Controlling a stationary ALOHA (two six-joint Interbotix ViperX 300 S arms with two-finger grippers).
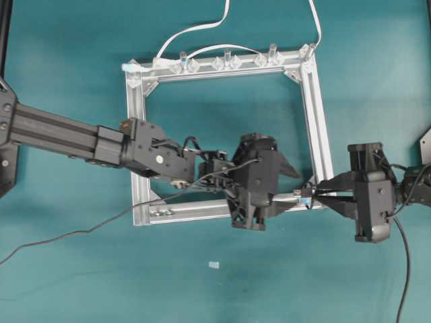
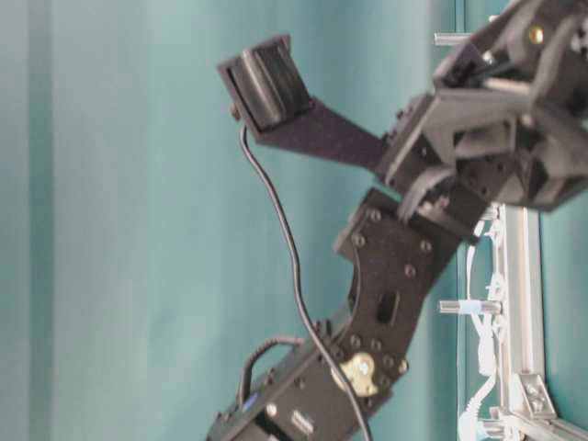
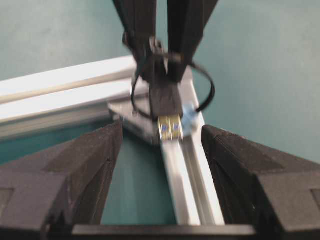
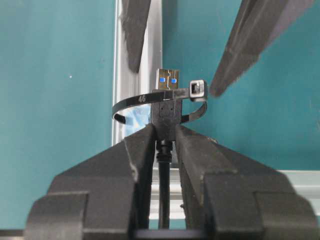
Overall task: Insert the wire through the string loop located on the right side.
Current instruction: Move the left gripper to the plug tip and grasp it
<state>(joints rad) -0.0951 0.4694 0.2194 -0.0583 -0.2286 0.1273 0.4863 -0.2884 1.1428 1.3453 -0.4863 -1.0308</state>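
Next, my left gripper grabs the plug by its front end, since my right gripper's fingers and the cable-tie loop crowd the back of the plug.
The wire's dark plug is pinched between the fingers of my right gripper, which is shut on it. Its cable runs back between those fingers. There is a loop, a thin black cable tie with a small square head. It circles the plug, and the silvery tip pokes out beyond it. From overhead the plug sits at the frame's lower right corner, held by the right gripper. My left gripper faces it, open. Its fingers flank the tip without touching.
The aluminium frame lies flat on the teal table, with clear clips and a white cable along its far rail. A thin black cable trails across the table at lower left. A small white scrap lies in front.
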